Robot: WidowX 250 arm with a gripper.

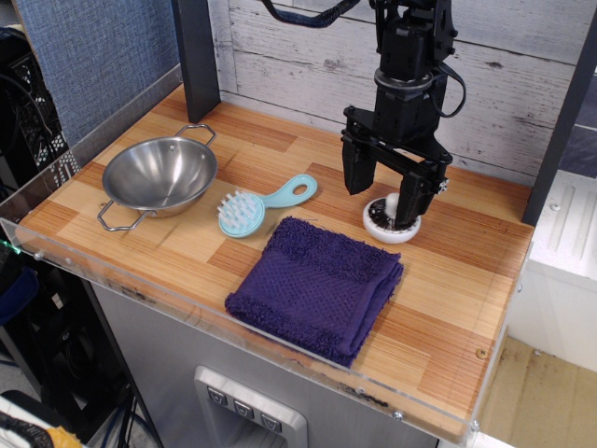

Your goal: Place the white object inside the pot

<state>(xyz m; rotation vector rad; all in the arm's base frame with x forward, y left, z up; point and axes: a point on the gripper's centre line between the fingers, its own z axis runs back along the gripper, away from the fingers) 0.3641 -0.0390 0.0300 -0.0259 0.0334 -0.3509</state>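
My gripper grabs the white object by its round outer rim (381, 233) next, to place the object inside the pot (159, 174).
The white object (386, 226), a small round disc with a dark slotted top and a white knob, sits on the wooden table right of centre. My gripper (384, 198) hangs open just above it, one black finger left of the knob and one over its right side, partly hiding the disc. The pot (159, 174), a shiny shallow steel bowl with two wire loop handles, stands empty at the table's left.
A light-blue brush (261, 206) with white bristles lies between the pot and the disc. A folded purple towel (317, 285) lies in front of the disc. A dark post (195, 56) stands at the back left; a plank wall runs behind.
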